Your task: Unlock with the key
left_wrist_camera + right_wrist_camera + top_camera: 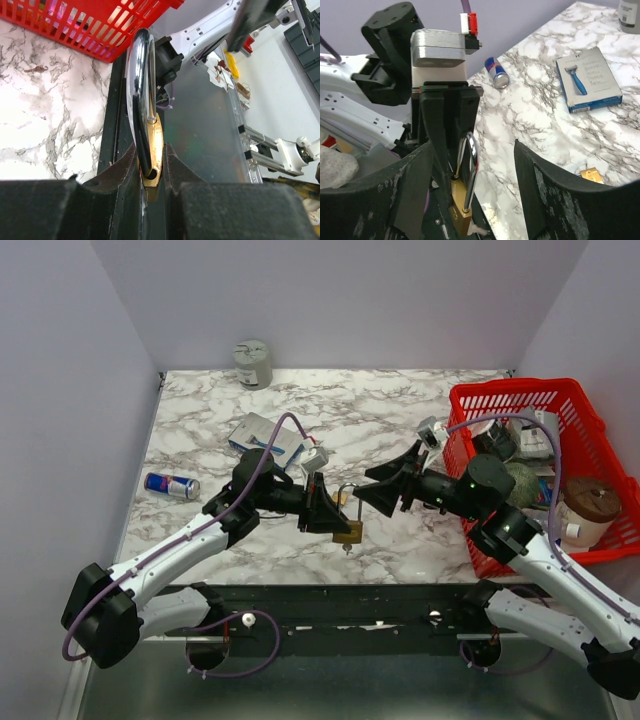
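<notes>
I should next grab the padlock's chrome shackle, clear of the held brass body (156, 150), with my right gripper to take the unlocked padlock over from my left gripper.
A brass padlock (348, 531) with a chrome shackle (345, 496) is held above the marble table near its front edge. My left gripper (328, 512) is shut on the lock body; in the left wrist view the brass body (156, 150) sits pinched between the fingers (120, 175), shackle (140, 80) pointing away. A small silvery piece (479, 231), apparently the key, sticks out of the lock's underside. My right gripper (362, 484) is open and empty just right of the lock. In the right wrist view the padlock (460, 210) hangs between its spread fingers (545, 190).
A red basket (470, 400) full of items stands at the right. A razor box (265, 435), a Red Bull can (172, 485) and a grey canister (253, 363) lie left and back. A small brass piece (592, 175) lies on the table.
</notes>
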